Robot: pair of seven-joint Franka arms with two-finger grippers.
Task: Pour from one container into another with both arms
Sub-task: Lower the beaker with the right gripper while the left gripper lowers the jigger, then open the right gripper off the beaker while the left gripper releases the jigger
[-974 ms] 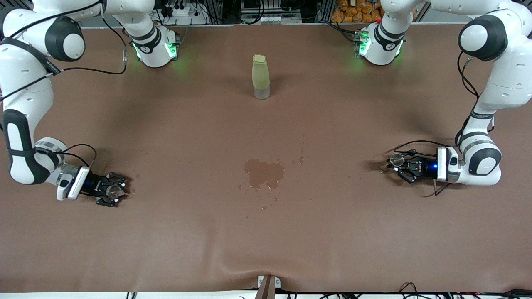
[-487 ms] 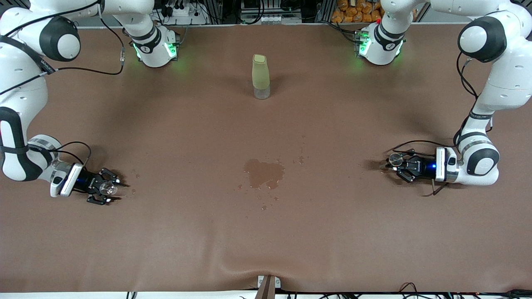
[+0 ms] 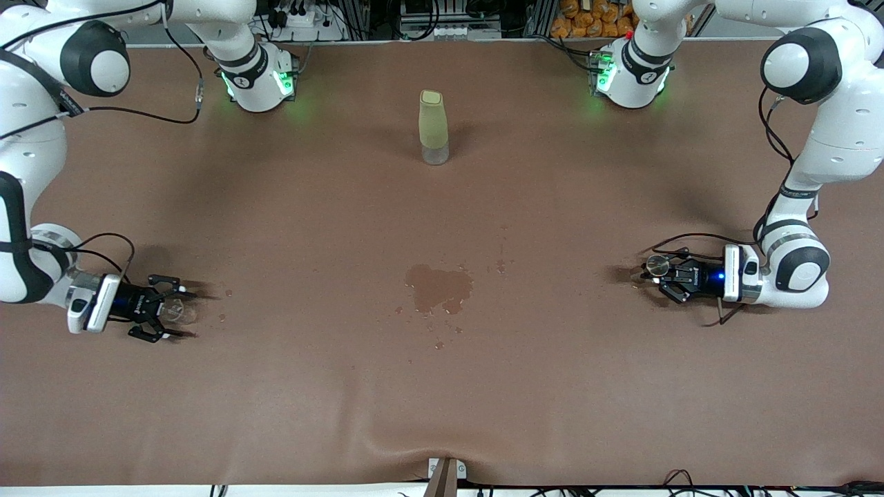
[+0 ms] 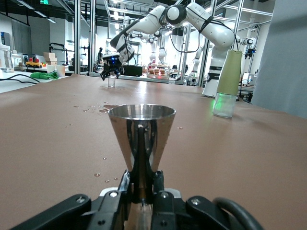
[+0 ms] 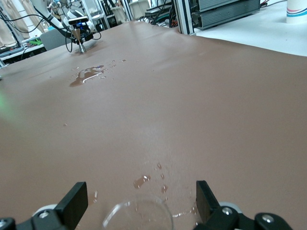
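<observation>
The shiny jigger sits low on the tabletop between the fingers of my left gripper, so my left gripper should open now.
The tiny clear cup (image 3: 179, 313) stands on the brown table near the right arm's end. My right gripper (image 3: 188, 315) lies low around it, open, and its fingers do not touch it. In the right wrist view the cup's rim (image 5: 139, 218) shows between the spread fingers (image 5: 73, 200) of the right gripper (image 5: 139, 191). Near the left arm's end, my left gripper (image 3: 652, 273) is shut on the narrow waist of the shiny metal jigger (image 3: 657, 263), which is upright at the table. The left wrist view shows the jigger (image 4: 142, 134) pinched in the left gripper (image 4: 141, 179).
A tall pale-green bottle (image 3: 433, 128) stands mid-table, farther from the front camera. A wet puddle (image 3: 440, 286) with scattered drops lies at the centre of the table, and more drops (image 5: 142, 181) lie by the clear cup. Cables trail from both wrists.
My right gripper has opened, let go of the clear cup and drawn back toward the right arm's end. The cup stays on the table. The left gripper with the jigger has barely moved.
</observation>
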